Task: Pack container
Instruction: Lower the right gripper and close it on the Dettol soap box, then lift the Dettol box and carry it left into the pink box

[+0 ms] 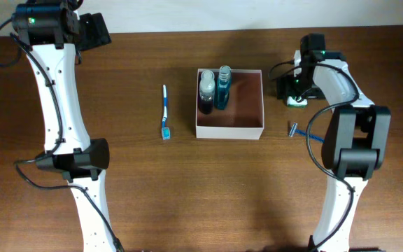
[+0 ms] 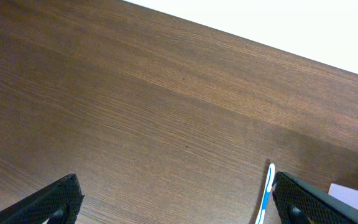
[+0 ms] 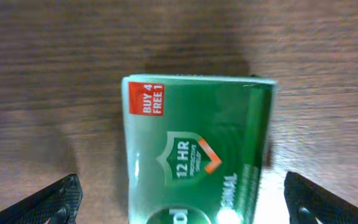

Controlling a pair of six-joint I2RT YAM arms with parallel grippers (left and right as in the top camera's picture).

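I should close my right gripper on the green soap box (image 1: 297, 101) (image 3: 197, 149), because my fingers are down level with the box's shield.
The container (image 1: 256, 129) is a square white-walled box with a pinkish-brown inside at the table's middle. Two bottles stand in its far left corner: a dark one with a white cap (image 1: 206, 92) and a blue one (image 1: 223, 88). A blue and white toothbrush (image 1: 165, 112) lies left of the container and shows in the left wrist view (image 2: 266, 194). My right gripper (image 3: 182, 202) is open, its fingers either side of a green soap box (image 3: 197, 149), which lies on the table right of the container (image 1: 297, 102). My left gripper (image 2: 176, 202) is open and empty at the far left.
A blue razor (image 1: 305, 133) lies on the table right of the container, near the right arm's elbow. The table's far edge runs along the top of the overhead view.
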